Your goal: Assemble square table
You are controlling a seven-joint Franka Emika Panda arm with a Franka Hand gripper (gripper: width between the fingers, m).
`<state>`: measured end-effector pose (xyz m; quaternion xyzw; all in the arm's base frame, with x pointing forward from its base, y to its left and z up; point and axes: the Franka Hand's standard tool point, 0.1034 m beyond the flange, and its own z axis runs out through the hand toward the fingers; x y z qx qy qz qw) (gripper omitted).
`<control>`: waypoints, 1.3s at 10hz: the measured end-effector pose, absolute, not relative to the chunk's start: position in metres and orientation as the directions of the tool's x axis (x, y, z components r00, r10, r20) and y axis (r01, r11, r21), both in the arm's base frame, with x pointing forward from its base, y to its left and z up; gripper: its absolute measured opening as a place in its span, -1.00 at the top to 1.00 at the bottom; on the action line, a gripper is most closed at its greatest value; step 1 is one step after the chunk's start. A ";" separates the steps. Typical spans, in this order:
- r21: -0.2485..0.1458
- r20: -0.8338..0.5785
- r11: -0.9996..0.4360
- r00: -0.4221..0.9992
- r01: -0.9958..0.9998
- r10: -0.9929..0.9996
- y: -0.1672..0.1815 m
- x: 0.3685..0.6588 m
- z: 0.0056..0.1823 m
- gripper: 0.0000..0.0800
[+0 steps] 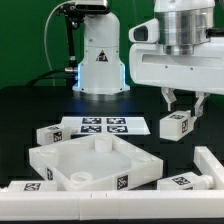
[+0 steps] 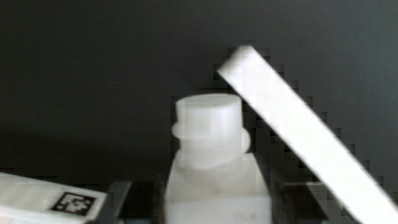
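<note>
My gripper holds the white leg and should carry it about 14 cm across, toward the flat board with the printed markers, and lower it about 7 cm before letting go. The leg would drop if I opened now, because the lower edge of the held leg (image 1: 177, 138) is above the black table.
The square tabletop (image 1: 95, 160), a white tray with a raised rim and round corner sockets, lies at the front centre. My gripper (image 1: 185, 108) hangs above the table to the exterior view's right of it, shut on a chunky white leg (image 1: 175, 124) with a tag on its side. In the wrist view the leg (image 2: 210, 150) stands between the dark fingers (image 2: 128, 203) with its narrower threaded end pointing away from them. Another tagged leg (image 1: 48, 135) lies at the tabletop's far left corner, and one more (image 1: 180, 181) sits near its right corner.
The marker board (image 1: 105, 127) lies flat behind the tabletop. A long white bar (image 1: 205, 165) runs along the exterior view's right, and a white rail (image 1: 70, 207) along the front edge. The robot base (image 1: 98, 60) stands at the back. In the wrist view, a slanted white bar lies to the right of the held leg.
</note>
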<state>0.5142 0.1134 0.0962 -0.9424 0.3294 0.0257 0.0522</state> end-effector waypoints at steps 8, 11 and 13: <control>-0.078 -0.066 -0.887 0.890 -0.454 -0.450 0.098 0.445 0.087 0.30; -0.028 -0.041 -0.886 0.886 -0.462 -0.461 0.082 0.377 0.046 0.30; -0.027 -0.047 -0.890 0.890 -0.454 -0.453 0.083 0.379 0.046 0.30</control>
